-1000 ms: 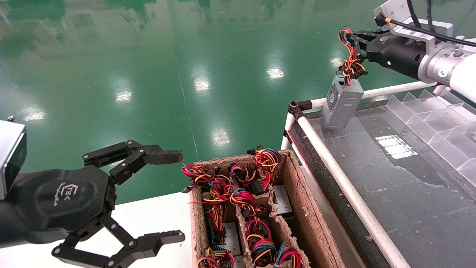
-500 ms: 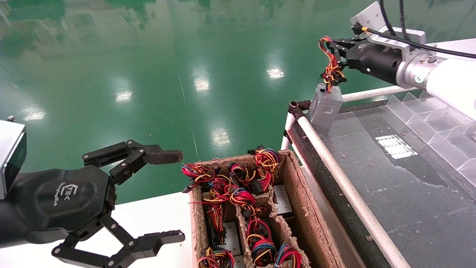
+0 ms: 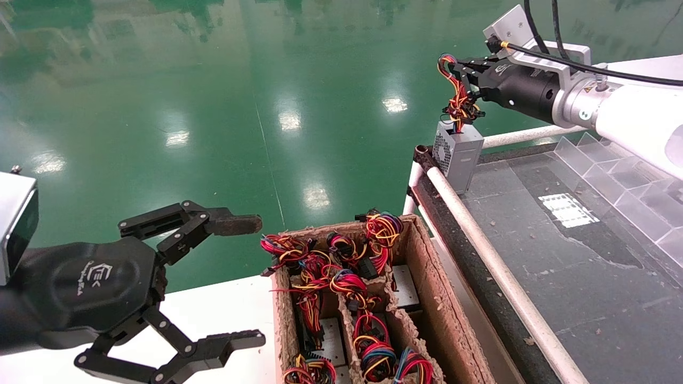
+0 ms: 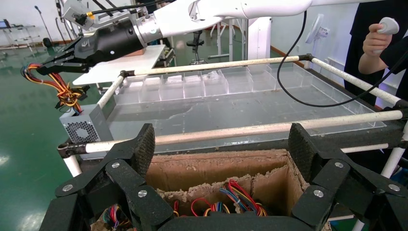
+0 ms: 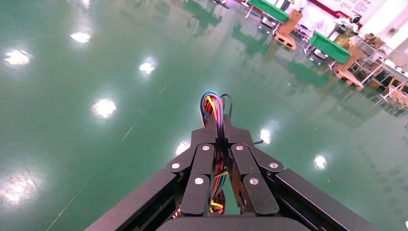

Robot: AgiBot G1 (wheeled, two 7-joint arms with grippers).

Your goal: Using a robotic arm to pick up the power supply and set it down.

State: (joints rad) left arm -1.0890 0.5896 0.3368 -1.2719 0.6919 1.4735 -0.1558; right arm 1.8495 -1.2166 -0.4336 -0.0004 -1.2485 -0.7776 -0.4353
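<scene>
The power supply's lower edge [image 3: 462, 191] meets the dark table beside the white bar, so it is time for my right gripper to release the power supply now.
The power supply [image 3: 460, 156] is a small grey box with a perforated vent face, also seen in the left wrist view [image 4: 83, 129]. It hangs by its red, yellow, black and blue wire loop [image 3: 457, 96] at the far left corner of the dark table [image 3: 560, 277]. Whether its base touches the table I cannot tell. My right gripper [image 3: 462, 66] is shut on that wire bundle [image 5: 213, 107], and the box itself is in plain view below the right gripper [image 5: 219, 124]. My left gripper [image 3: 243, 281] is parked open and empty at the lower left.
A cardboard box [image 3: 428, 277] with dividers holds several more wired units beside the table's white rail [image 3: 480, 234]. Clear acrylic dividers [image 3: 629, 181] line the table's right side. A white surface [image 3: 224, 309] lies under the left gripper. A person [image 4: 380, 38] stands beyond the table.
The right gripper has moved left with the power supply hanging from it. The box has swung and turned from over the table's far edge to its far left corner. The left arm stayed still.
</scene>
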